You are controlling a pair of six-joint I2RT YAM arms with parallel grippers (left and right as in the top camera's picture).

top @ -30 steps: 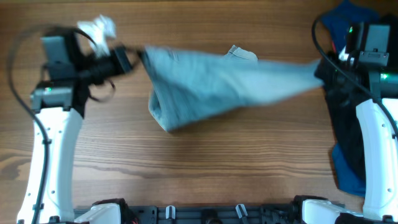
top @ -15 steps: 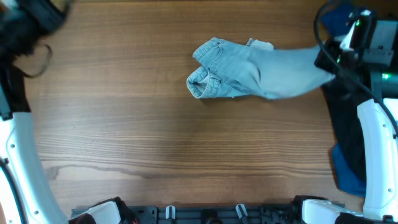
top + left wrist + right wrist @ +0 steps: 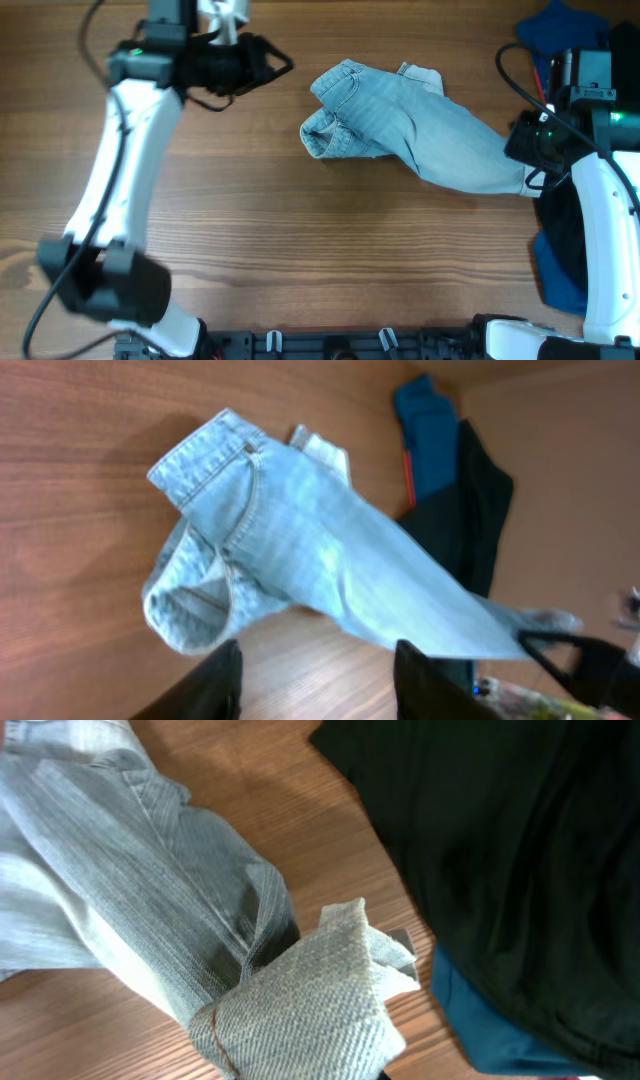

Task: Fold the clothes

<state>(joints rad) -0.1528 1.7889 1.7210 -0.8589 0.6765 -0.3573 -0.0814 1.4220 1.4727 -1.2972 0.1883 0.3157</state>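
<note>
My left gripper should next grab the shorts' stitched edge (image 3: 327, 80) opposite the hemmed corner in my right gripper, to stretch the light blue denim shorts (image 3: 400, 125) flat for folding.
The light blue denim shorts (image 3: 400, 125) lie bunched on the table's far middle, one leg stretched right toward my right gripper (image 3: 527, 165). They also show in the left wrist view (image 3: 290, 550) and the right wrist view (image 3: 130, 870). My right gripper (image 3: 330, 1065) is shut on a hemmed corner of the shorts; the denim hides its fingers. My left gripper (image 3: 278, 66) is open and empty, left of the shorts and apart from them, fingers (image 3: 318, 685) spread over bare wood.
A large black garment (image 3: 562, 225) and a dark royal-blue garment (image 3: 560, 25) lie at the right edge under my right arm. They also show in the right wrist view, black (image 3: 500, 850) and blue (image 3: 490, 1025).
My left gripper let go of the shorts, swung away left, then came back toward them, open. The shorts dropped and bunched on the table. My right gripper moved nearer with its corner.
</note>
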